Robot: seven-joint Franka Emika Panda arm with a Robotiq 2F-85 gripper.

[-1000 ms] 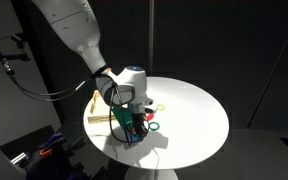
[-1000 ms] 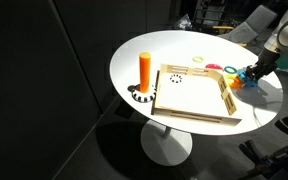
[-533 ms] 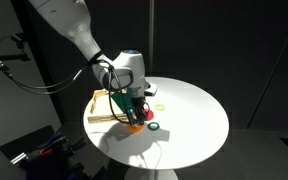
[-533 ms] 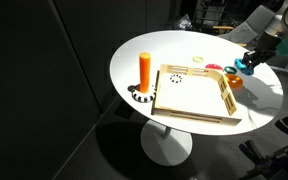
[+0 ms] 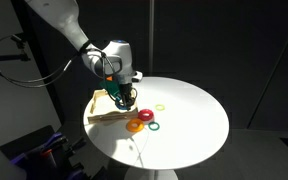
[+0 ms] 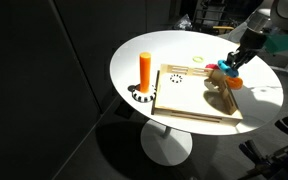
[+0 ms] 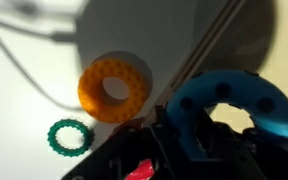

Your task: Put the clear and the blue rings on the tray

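My gripper should very soon let go of the light-blue wavy ring, but needs to move it further over the tray first. The ring hangs above the tray's rim and would likely catch on the rim if my gripper opened now.
My gripper [image 5: 122, 95] is shut on the light-blue wavy ring [image 7: 229, 108] and holds it in the air over the near rim of the light-wood tray [image 6: 189, 100]. In an exterior view the blue ring [image 6: 224, 68] hangs at the tray's far edge. The orange peg [image 6: 144, 68] stands on the table beside the tray. The tray also shows under the arm in an exterior view [image 5: 102, 114]. A pale thin ring [image 5: 160, 107], apparently the yellow-green one, lies on the white table beyond the other rings; it also shows in an exterior view [image 6: 197, 58].
An orange ring [image 7: 114, 88] and a thin green ring [image 7: 70, 137] lie on the table beside the tray; both show in an exterior view, the orange ring [image 5: 136, 125] next to the green ring [image 5: 152, 126]. A small red piece [image 5: 147, 117] lies by them. The round table's edge [image 5: 219, 135] is near.
My gripper has risen from the table beside the orange and green rings with the blue ring in it and moved over to the tray's edge.
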